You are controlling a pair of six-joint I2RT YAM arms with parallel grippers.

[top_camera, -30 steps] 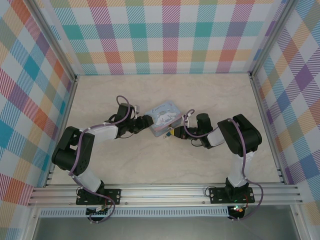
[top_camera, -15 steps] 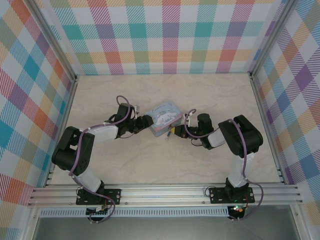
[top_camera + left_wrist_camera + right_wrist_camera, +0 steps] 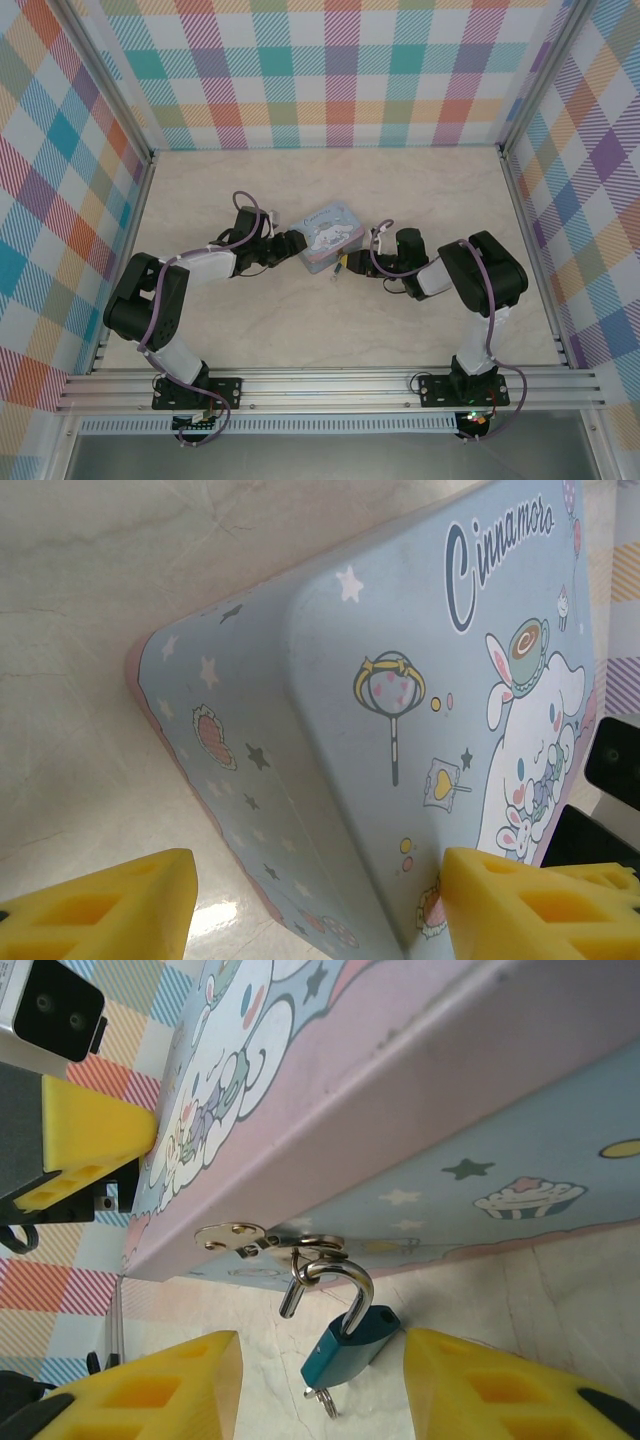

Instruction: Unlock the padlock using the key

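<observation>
The open silver shackle (image 3: 345, 1278) still hangs in the hasp, so I will grab the small blue padlock (image 3: 350, 1347) by its shackle with my right gripper next to unhook it.
The small blue padlock (image 3: 350, 1348) hangs by its silver shackle (image 3: 345, 1278) from the hasp (image 3: 255, 1238) of the pale-blue cartoon tin (image 3: 330, 237). The shackle's short leg is out of the body. The key (image 3: 322, 1398) sticks out of the padlock's underside, only its head showing. My right gripper (image 3: 322, 1345) is open, with a yellow finger on each side of the padlock and touching neither it nor the key. My left gripper (image 3: 318, 865) is open around the tin's (image 3: 330, 730) left side, one finger against the lid and the other apart from the wall.
The tin sits mid-table on pale marble (image 3: 330, 190). Checked walls (image 3: 330, 70) close three sides, and the metal rail (image 3: 330, 385) with both arm bases runs along the near edge. The left arm's finger (image 3: 90, 1140) shows beyond the tin.
My right gripper has drawn back a little to the right, away from the tin, leaving the padlock hanging. The left arm and the tin have not moved.
</observation>
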